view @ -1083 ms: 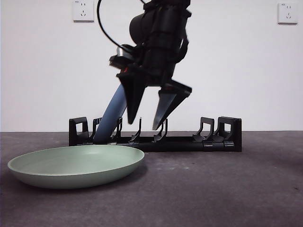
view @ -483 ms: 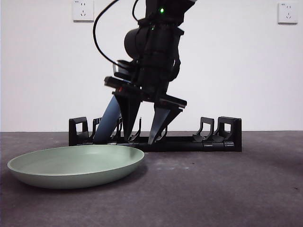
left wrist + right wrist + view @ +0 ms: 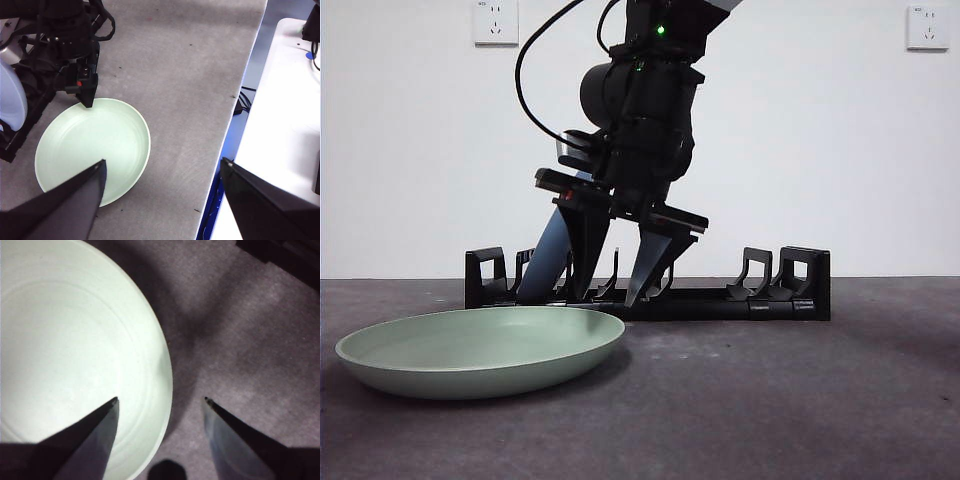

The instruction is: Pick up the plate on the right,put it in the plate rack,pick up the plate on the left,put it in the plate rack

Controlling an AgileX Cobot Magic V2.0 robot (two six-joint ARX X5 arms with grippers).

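The green plate spreads far wider than my open fingers, so my right gripper next needs to grip it by its thin raised rim (image 3: pixel 617 328).
A pale green plate (image 3: pixel 480 350) lies flat on the dark table at the front left. My right gripper (image 3: pixel 605 300) is low at its far right rim and open; in the right wrist view the right gripper (image 3: pixel 161 399) straddles the edge of the green plate (image 3: pixel 65 350), one finger over the plate and one over the table. A blue-grey plate (image 3: pixel 555 250) leans in a left slot of the black plate rack (image 3: pixel 720 300). My left gripper (image 3: pixel 164 161) hangs open, high above the green plate (image 3: pixel 90 145) and holding nothing.
The table's edge (image 3: pixel 245 75) runs beside a white surface (image 3: pixel 285 125) with cables. Two wall sockets (image 3: pixel 496 22) sit on the white wall behind the rack. The rack's right slots (image 3: pixel 760 275) hold nothing.
My right gripper has come down from above the rack to the green plate's rim, staying open. The plates and rack have not moved.
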